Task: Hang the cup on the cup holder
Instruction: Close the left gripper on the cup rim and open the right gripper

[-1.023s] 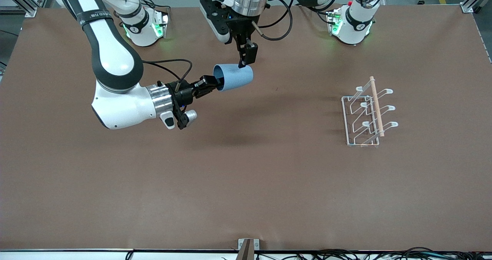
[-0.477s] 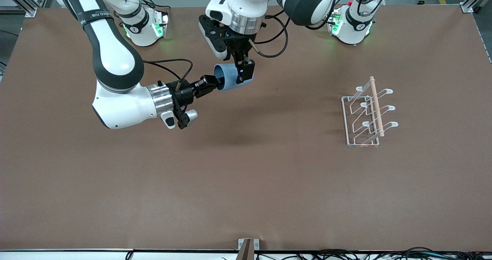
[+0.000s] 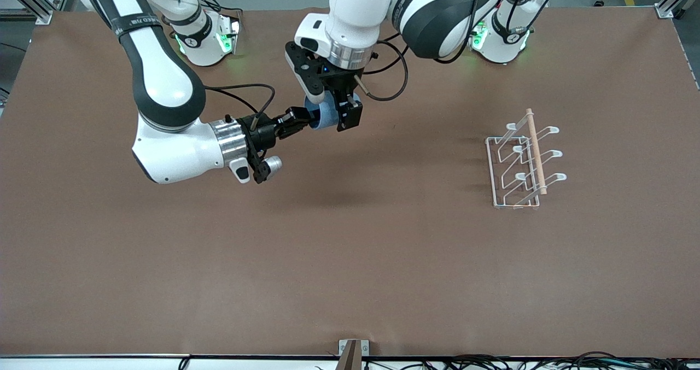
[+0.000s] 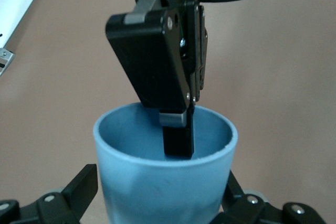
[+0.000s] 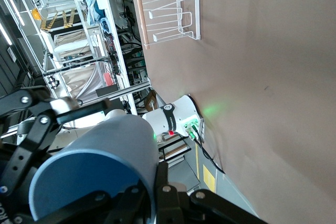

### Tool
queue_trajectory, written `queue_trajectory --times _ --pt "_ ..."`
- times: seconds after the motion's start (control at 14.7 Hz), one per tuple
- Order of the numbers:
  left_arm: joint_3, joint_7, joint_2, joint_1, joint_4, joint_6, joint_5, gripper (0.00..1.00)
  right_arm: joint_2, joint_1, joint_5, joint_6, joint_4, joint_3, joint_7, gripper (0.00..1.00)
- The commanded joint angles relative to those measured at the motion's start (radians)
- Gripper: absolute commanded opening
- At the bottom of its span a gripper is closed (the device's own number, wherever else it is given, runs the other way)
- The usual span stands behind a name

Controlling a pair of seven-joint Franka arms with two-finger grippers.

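Note:
The left gripper grips the light-blue cup's body [image 3: 326, 113] next, leaving the cup's opening free for the cup holder [image 3: 519, 165].
The light-blue cup [image 3: 324, 116] lies on its side in the air over the table's middle, near the robots' bases. My right gripper [image 3: 306, 119] is shut on its rim, one finger inside and one outside; the right wrist view shows this grip [image 5: 157, 182] on the cup [image 5: 105, 150]. My left gripper [image 3: 336, 116] is open and straddles the cup's body from above. In the left wrist view [image 4: 157, 195] its fingers stand on both sides of the cup [image 4: 163, 182]. The white wire cup holder [image 3: 519, 165] stands toward the left arm's end of the table.
The brown table [image 3: 350, 260] has nothing else on it. The cup holder also shows in the right wrist view [image 5: 168, 9]. Both arm bases stand along the table's edge farthest from the front camera.
My left gripper has come down from above the cup until its fingers are astride the cup's body. My right gripper and the cup have stayed in place.

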Motion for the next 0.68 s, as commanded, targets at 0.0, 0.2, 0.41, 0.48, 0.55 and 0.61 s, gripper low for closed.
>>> queue_trajectory --times 0.0,0.2,0.41,0.48,0.55,0.61 --pt "-0.007 0.013 0.005 0.009 -0.011 0.014 0.019 0.98 -0.002 0.010 -0.006 -0.009 0.007 -0.002 0.026 0.06" --pt "-0.007 0.013 0.004 0.008 -0.023 0.014 0.019 0.69 -0.002 0.010 -0.006 -0.009 0.007 -0.002 0.026 0.07" --pt "-0.007 0.012 0.002 0.009 -0.025 0.011 0.019 0.58 -0.002 0.010 -0.006 -0.009 0.007 -0.002 0.026 0.07" --pt "-0.007 0.012 0.002 0.008 -0.025 0.011 0.019 0.58 -0.002 0.010 -0.006 -0.009 0.007 -0.002 0.029 0.10" --pt "-0.007 0.012 0.002 0.008 -0.025 0.009 0.019 0.58 -0.002 0.007 -0.004 -0.011 0.009 -0.002 0.049 0.41" --pt "-0.007 0.012 0.002 0.009 -0.025 0.008 0.019 0.58 -0.002 0.006 -0.002 -0.009 0.011 -0.002 0.069 0.99"
